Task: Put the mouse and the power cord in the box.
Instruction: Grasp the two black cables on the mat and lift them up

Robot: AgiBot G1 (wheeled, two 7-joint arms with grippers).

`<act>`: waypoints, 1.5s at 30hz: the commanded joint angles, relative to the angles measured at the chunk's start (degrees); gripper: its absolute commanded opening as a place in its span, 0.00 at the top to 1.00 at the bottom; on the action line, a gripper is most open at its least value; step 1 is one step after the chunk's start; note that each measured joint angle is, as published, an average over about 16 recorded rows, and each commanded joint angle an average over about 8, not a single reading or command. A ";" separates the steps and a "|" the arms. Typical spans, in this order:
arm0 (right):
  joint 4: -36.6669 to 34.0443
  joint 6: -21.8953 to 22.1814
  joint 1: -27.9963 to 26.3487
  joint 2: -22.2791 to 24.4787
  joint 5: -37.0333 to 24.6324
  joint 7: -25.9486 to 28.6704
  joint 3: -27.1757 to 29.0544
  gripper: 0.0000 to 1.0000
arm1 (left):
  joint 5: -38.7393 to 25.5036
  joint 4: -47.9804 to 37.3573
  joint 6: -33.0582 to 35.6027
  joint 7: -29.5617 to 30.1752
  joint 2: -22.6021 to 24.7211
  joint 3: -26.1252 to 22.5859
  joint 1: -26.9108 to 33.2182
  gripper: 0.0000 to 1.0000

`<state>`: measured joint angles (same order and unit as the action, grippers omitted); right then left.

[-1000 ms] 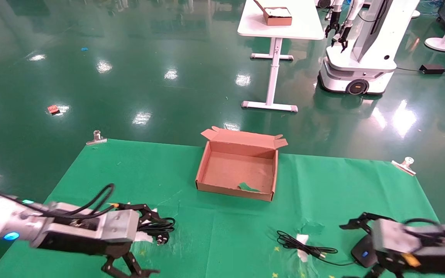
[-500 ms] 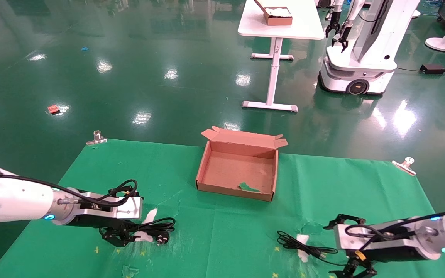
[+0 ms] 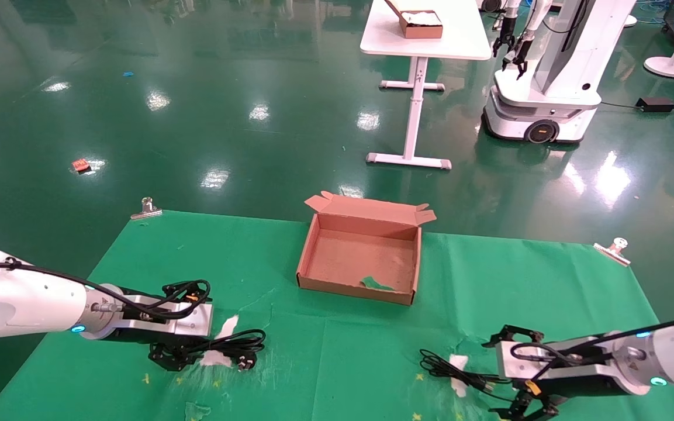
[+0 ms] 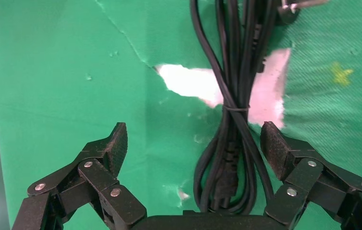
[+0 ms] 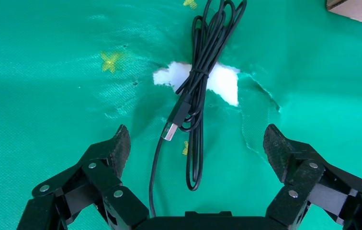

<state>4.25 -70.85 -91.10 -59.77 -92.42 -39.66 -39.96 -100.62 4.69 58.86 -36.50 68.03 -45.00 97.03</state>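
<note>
The left gripper grabs the cord at its tied middle (image 4: 236,112) next, where the cord's parts gather, since the power cord's slack loops fan out toward both ends.
The brown cardboard box (image 3: 360,263) lies open at mid-table, flap lid at its far side. The power cord (image 3: 234,345) lies bundled at the front left. My left gripper (image 3: 196,351) is down on the cloth, open; in the left wrist view the cord's loop (image 4: 230,124) lies between the spread fingers of the left gripper (image 4: 193,143), nearer one pad, untouched. My right gripper (image 3: 509,371) is low at the front right, open. The mouse itself is hidden beneath it. Its thin cable (image 5: 198,86) and USB plug (image 5: 169,130) lie between the open fingers of the right gripper (image 5: 196,143).
The green cloth (image 3: 325,374) is torn, with white patches (image 3: 223,327) under both cables. A green scrap (image 3: 376,285) lies in the box. Clips (image 3: 146,209) (image 3: 612,250) hold the cloth's far corners. Beyond stand a white table (image 3: 424,35) and another robot (image 3: 547,76).
Both arms have dropped to the cloth. The left gripper now straddles the cord's loop end. The right gripper has come down over the mouse, which no longer shows.
</note>
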 commanded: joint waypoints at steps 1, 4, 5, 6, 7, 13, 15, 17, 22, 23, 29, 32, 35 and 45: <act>-0.94 0.15 -0.21 -0.25 0.11 -0.58 0.09 1.00 | -0.30 -0.69 0.03 -0.87 0.21 -0.20 0.26 0.63; -1.44 0.28 -0.37 -0.43 0.06 -0.77 0.08 1.00 | -0.41 -1.07 0.13 -1.21 0.33 -0.26 0.43 0.96; -1.59 0.32 -0.42 -0.49 0.05 -0.82 0.07 1.00 | -0.44 -1.18 0.17 -1.32 0.36 -0.27 0.49 1.00; -1.56 0.31 -0.42 -0.47 0.07 -0.81 0.08 1.00 | -0.43 -1.15 0.24 -1.29 0.34 -0.26 0.50 1.00; -1.49 0.29 -0.41 -0.45 0.09 -0.78 0.09 1.00 | -0.41 -1.10 0.26 -1.25 0.32 -0.25 0.49 1.00; -1.10 0.16 -0.31 -0.29 0.16 -0.65 0.11 1.00 | -0.31 -0.78 0.27 -1.01 0.21 -0.20 0.38 1.00; -0.99 0.13 -0.27 -0.25 0.17 -0.62 0.12 1.00 | -0.28 -0.70 0.27 -0.96 0.18 -0.18 0.34 1.00; -0.90 0.11 -0.24 -0.21 0.18 -0.60 0.13 1.00 | -0.25 -0.63 0.27 -0.91 0.16 -0.17 0.30 1.00; -0.73 0.08 -0.17 -0.15 0.21 -0.56 0.14 1.00 | -0.20 -0.51 0.27 -0.83 0.12 -0.16 0.24 1.00; -0.71 0.07 -0.16 -0.14 0.21 -0.55 0.15 1.00 | -0.19 -0.49 0.27 -0.82 0.11 -0.15 0.23 1.00; -0.59 0.03 -0.12 -0.10 0.23 -0.53 0.15 1.00 | -0.17 -0.40 0.26 -0.74 0.09 -0.13 0.19 1.00; -0.55 0.01 -0.11 -0.09 0.24 -0.51 0.15 1.00 | -0.16 -0.36 0.26 -0.72 0.08 -0.12 0.17 1.00; -0.52 -0.01 -0.10 -0.08 0.25 -0.50 0.15 1.00 | -0.15 -0.34 0.25 -0.71 0.07 -0.11 0.16 1.00; -0.46 -0.03 -0.07 -0.05 0.27 -0.47 0.15 1.00 | -0.10 -0.26 0.22 -0.69 0.03 -0.10 0.14 1.00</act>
<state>3.76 -70.93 -91.18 -59.78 -92.08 -40.10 -39.77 -100.67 4.35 59.15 -37.08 68.01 -45.06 97.22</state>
